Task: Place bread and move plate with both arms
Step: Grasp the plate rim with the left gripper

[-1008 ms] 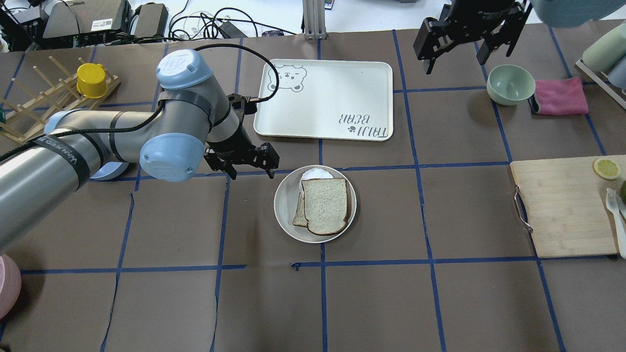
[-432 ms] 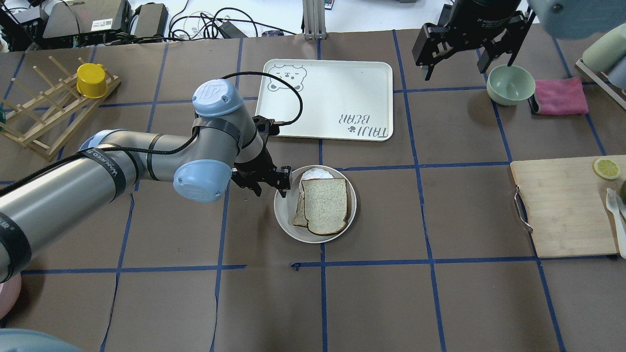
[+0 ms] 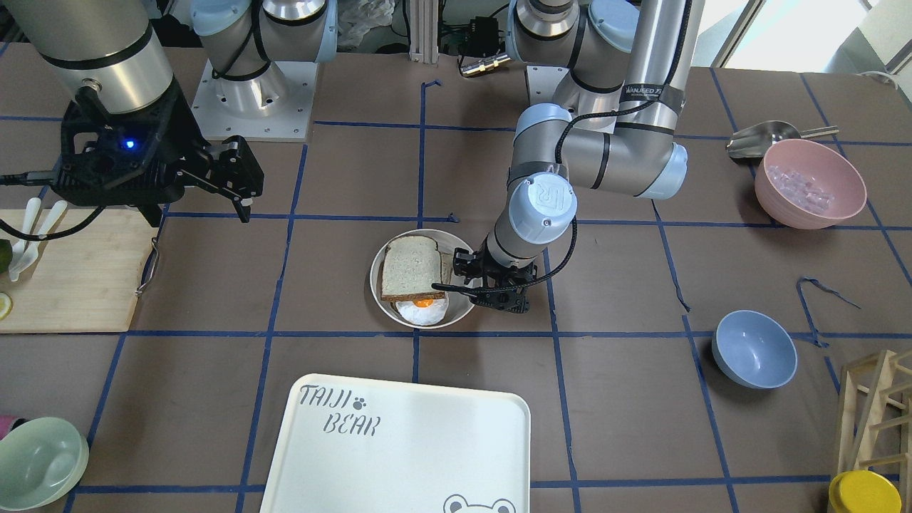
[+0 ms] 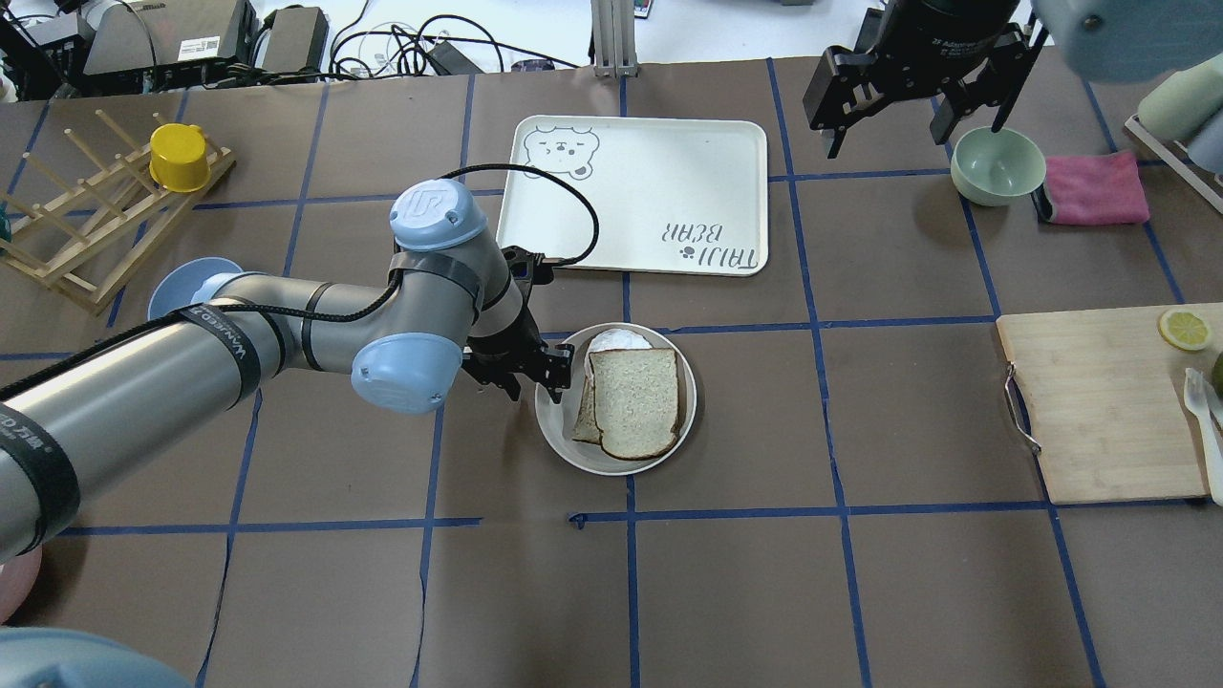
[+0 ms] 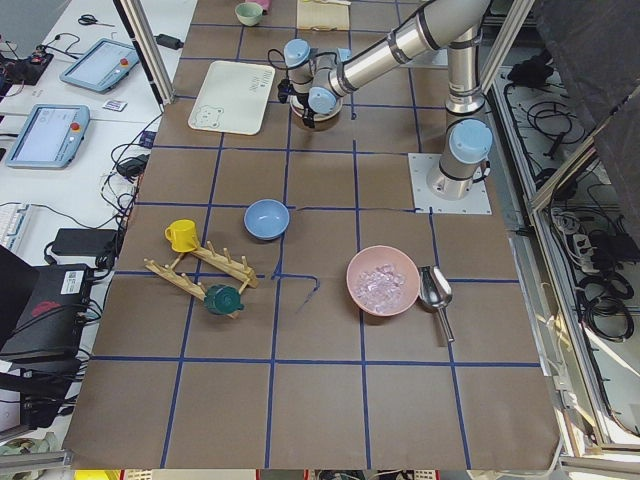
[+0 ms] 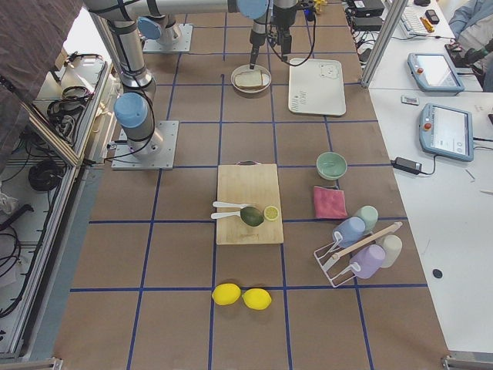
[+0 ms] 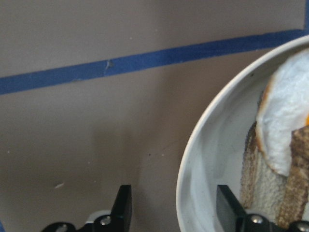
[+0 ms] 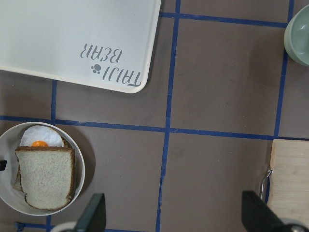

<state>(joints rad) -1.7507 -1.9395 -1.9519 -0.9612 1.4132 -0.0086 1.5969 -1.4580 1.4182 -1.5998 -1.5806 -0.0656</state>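
Observation:
The plate's rim is the part my left gripper should grab next, so that the plate moves onto the white tray and the bread stays undisturbed.
The cream-white plate sits at the table's middle and also shows in the front view. On it the bread, with dark crust, lies on top of a fried egg and a second slice. My left gripper is open and low at the plate's left rim. In the left wrist view one finger is outside the rim and the other is inside. My right gripper is open and empty, high above the far right.
The white TAIJI BEAR tray lies just beyond the plate. A green bowl and pink cloth are far right, a wooden cutting board at right. A blue bowl and wooden rack stand on the left.
My left arm has swung right and lowered, bringing its open gripper from beside the plate's far-left side onto its left rim. The right gripper has barely shifted.

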